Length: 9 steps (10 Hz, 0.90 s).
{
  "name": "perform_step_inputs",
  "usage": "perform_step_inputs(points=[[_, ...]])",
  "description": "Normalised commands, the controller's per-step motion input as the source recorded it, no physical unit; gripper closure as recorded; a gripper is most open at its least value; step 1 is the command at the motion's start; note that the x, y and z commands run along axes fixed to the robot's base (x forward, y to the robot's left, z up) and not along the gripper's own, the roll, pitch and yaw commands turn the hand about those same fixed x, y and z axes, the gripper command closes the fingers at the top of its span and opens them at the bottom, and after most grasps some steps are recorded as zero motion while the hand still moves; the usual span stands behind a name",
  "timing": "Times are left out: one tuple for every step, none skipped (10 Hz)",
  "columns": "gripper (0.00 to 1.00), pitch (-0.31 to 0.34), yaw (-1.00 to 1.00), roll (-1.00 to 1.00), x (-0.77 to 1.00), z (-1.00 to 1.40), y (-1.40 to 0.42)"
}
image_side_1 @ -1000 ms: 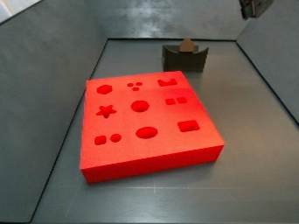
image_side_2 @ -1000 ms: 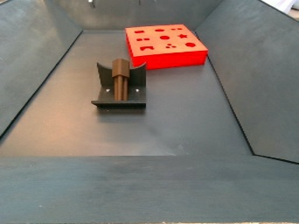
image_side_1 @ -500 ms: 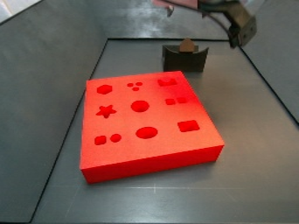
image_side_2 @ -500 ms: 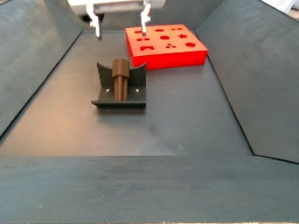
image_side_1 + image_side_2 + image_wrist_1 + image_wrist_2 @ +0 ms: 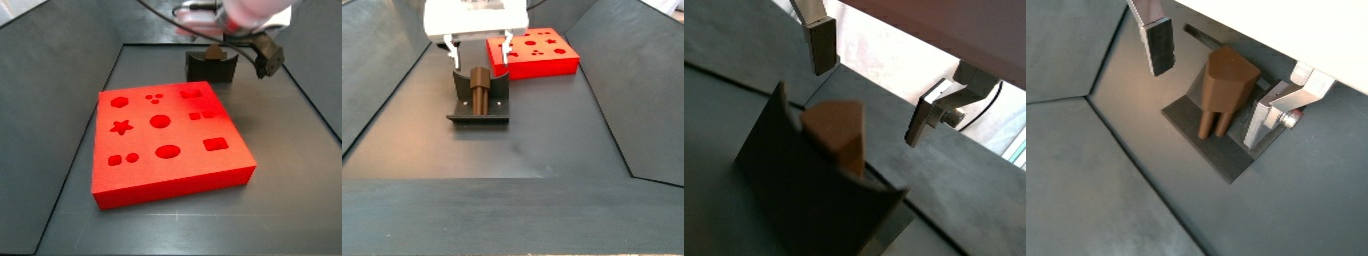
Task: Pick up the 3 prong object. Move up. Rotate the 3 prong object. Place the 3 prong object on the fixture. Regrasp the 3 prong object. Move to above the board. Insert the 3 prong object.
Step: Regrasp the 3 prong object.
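I should grab the 3 prong object by its block body (image 5: 215, 52) (image 5: 835, 130) next, so its prongs stay free to go into the board's small round holes.
The brown 3 prong object (image 5: 1224, 88) rests in the notch of the dark fixture (image 5: 1216, 152), prongs toward the base plate. It also shows in a side view (image 5: 480, 85) on the fixture (image 5: 477, 112). My gripper (image 5: 1211, 85) is open and hangs just above the piece, one finger on each side of it, touching nothing. In a side view the gripper (image 5: 477, 55) sits over the far end of the fixture. The red board (image 5: 167, 130) with its cutouts lies apart from the fixture (image 5: 210, 68); it also shows in a side view (image 5: 533, 52).
Everything lies on a dark grey floor (image 5: 543, 140) inside sloping grey walls (image 5: 382, 90). The board (image 5: 533, 52) stands close behind the fixture in that side view. The arm's white body (image 5: 254, 12) reaches in from above.
The gripper has come down from the top of the views to just above the fixture and now straddles the brown piece. The piece and the board have not moved.
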Motion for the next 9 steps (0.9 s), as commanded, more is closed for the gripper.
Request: perform_step_inputs(points=[[0.00,-0.094,0.01,0.06,0.10,-0.81,0.01],[0.00,-0.077,-0.01,0.06,0.08,-0.62,0.01],[0.00,-0.062,-0.02,0.06,0.08,-0.48,0.01],[0.00,-0.042,-0.03,0.06,0.07,-0.30,0.00],[0.00,-0.022,-0.02,0.05,0.05,-0.22,0.00],[0.00,-0.020,-0.02,0.05,0.01,-0.18,-0.01],[0.00,-0.020,-0.02,0.05,0.01,-0.18,-0.01],[0.00,-0.019,-0.02,0.05,0.01,-0.18,-0.01],[0.00,-0.019,-0.02,0.05,0.01,-0.18,-0.01]])
